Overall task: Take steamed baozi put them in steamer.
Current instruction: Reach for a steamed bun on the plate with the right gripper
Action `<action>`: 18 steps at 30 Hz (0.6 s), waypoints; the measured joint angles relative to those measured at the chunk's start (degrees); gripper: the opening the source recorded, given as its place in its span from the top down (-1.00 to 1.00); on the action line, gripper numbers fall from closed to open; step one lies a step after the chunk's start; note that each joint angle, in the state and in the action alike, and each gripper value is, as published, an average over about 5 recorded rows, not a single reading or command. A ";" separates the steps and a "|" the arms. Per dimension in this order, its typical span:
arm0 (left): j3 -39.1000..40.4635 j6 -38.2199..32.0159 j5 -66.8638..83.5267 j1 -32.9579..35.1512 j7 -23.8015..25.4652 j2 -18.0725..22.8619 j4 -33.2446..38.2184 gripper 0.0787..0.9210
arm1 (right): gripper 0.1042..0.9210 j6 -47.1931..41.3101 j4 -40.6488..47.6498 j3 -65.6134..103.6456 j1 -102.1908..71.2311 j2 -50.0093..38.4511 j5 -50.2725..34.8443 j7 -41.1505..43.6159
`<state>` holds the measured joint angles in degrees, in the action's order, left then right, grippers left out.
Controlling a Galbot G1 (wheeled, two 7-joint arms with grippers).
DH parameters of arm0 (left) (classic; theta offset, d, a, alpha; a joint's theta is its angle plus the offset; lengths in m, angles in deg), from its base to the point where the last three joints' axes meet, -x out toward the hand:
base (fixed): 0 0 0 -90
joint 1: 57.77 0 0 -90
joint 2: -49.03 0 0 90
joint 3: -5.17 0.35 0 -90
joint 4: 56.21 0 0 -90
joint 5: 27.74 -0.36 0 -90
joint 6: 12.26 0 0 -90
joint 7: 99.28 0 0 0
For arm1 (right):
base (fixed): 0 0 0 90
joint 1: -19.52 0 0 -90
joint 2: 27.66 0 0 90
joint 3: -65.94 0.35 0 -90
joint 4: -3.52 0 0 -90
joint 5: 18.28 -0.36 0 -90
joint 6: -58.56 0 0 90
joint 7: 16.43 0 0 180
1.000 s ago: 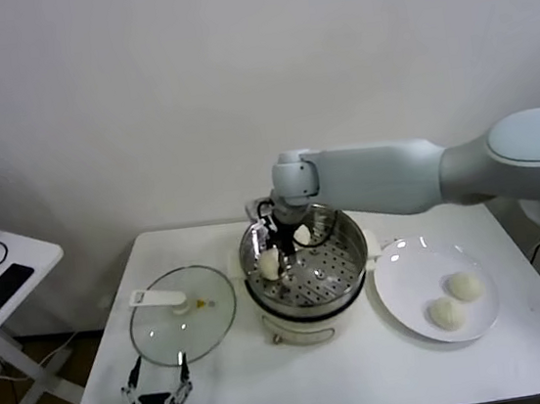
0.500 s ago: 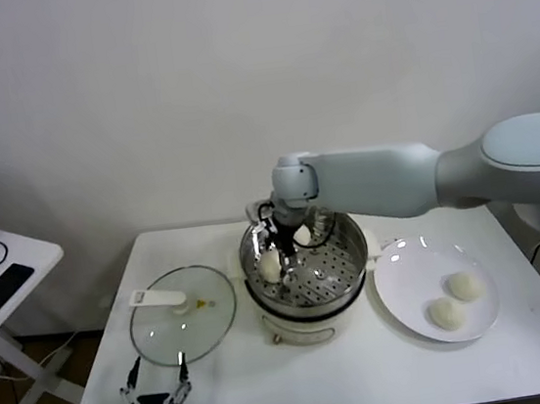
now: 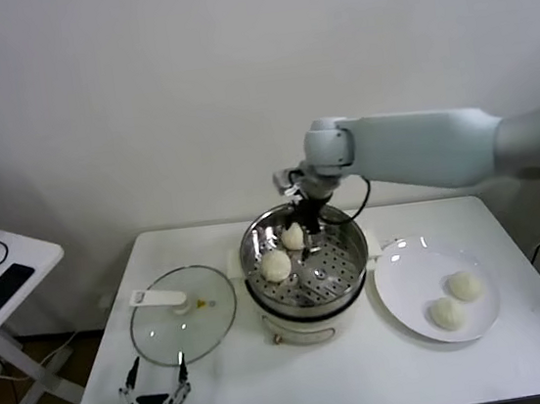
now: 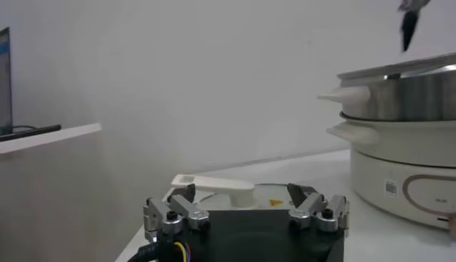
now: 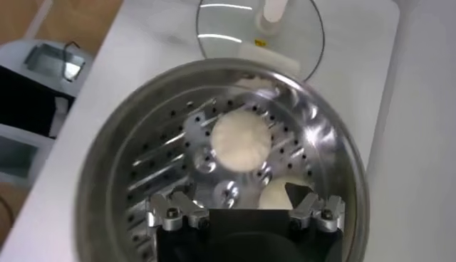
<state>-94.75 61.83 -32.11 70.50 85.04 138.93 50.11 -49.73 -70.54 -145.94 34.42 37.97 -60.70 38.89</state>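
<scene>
I should add another bun to the steamer [image 3: 328, 276] next, so I should use my right gripper to grab a baozi from the white plate by its rounded sides.
The steamer [image 3: 328, 276] stands mid-table, a steel basket on a cream pot base. Two steamed baozi lie in it, one at the left [image 3: 276, 264] and one at the back [image 3: 294, 236]. Two more baozi [image 3: 464, 284] [image 3: 446, 313] rest on the white plate [image 3: 407, 274] to the right. My right gripper [image 3: 303, 213] hangs open and empty above the back of the basket. The right wrist view looks down into the steamer [image 5: 164, 156] at one baozi [image 5: 242, 139] and a second [image 5: 274, 196] partly under the right gripper [image 5: 246, 210].
A glass lid [image 3: 183, 314] with a white handle lies flat left of the steamer, also visible as the lid [image 5: 260, 28]. My left gripper [image 3: 157, 381] waits open at the table's front left edge, facing the lid handle [image 4: 214, 186]. A side table stands far left.
My right gripper opened and let go of a baozi, which now lies at the left of the basket. The gripper then rose and moved back and to the right.
</scene>
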 measured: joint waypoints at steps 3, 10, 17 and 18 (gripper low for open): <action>0.16 -0.02 -0.11 0.15 0.00 -0.17 0.12 -0.77 | -0.76 0.97 -2.88 -2.24 3.35 -4.00 -0.90 1.68; 0.55 -0.17 -0.45 0.14 -0.01 -0.30 -0.06 -0.77 | -0.76 4.39 -8.80 -9.68 10.78 -14.44 1.26 5.32; 0.57 -0.34 -0.80 0.21 -0.10 -0.05 -0.24 -0.77 | -0.76 7.66 -12.11 -15.05 13.23 -23.86 7.38 6.86; 0.54 -0.35 -0.81 0.22 -0.11 0.01 -0.23 -0.77 | -0.76 7.86 -12.31 -15.35 12.99 -25.02 8.50 6.89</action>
<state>-94.21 61.49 -32.92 70.73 84.93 138.94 49.88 -41.86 -82.85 -161.29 47.41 12.94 -52.20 45.78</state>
